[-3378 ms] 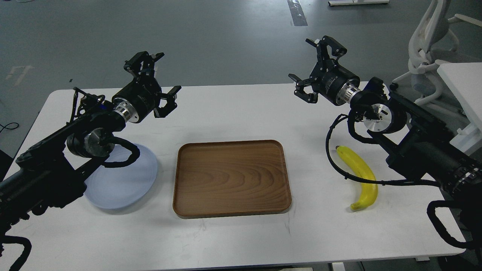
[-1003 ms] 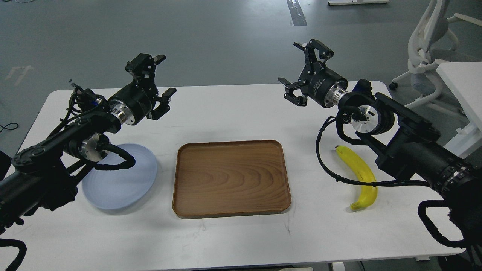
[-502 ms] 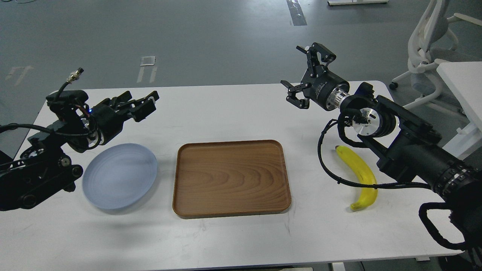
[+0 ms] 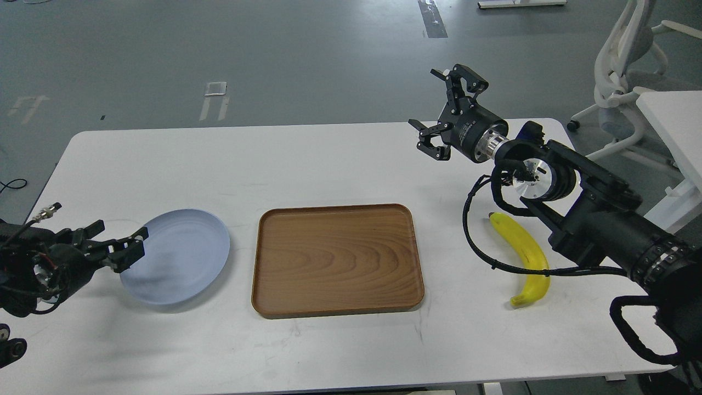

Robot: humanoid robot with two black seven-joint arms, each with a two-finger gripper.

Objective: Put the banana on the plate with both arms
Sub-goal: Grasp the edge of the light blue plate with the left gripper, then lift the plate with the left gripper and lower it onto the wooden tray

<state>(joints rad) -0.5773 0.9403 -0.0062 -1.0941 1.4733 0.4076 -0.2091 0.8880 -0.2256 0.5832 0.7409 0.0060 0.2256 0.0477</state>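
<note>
Next, my left gripper pinches the plate by its thin rim, as the plate spreads too wide for the fingers.
The yellow banana lies on the white table at the right, partly crossed by my right arm's black cable. The pale blue-grey plate lies at the left, with nothing on it. My left gripper is low at the plate's left rim, fingers spread, empty. My right gripper is raised above the table's far right part, behind and left of the banana, fingers wide open and empty.
A brown wooden tray lies in the table's middle, between plate and banana. A white office chair and a second white table stand off to the right. The table's front edge is near.
</note>
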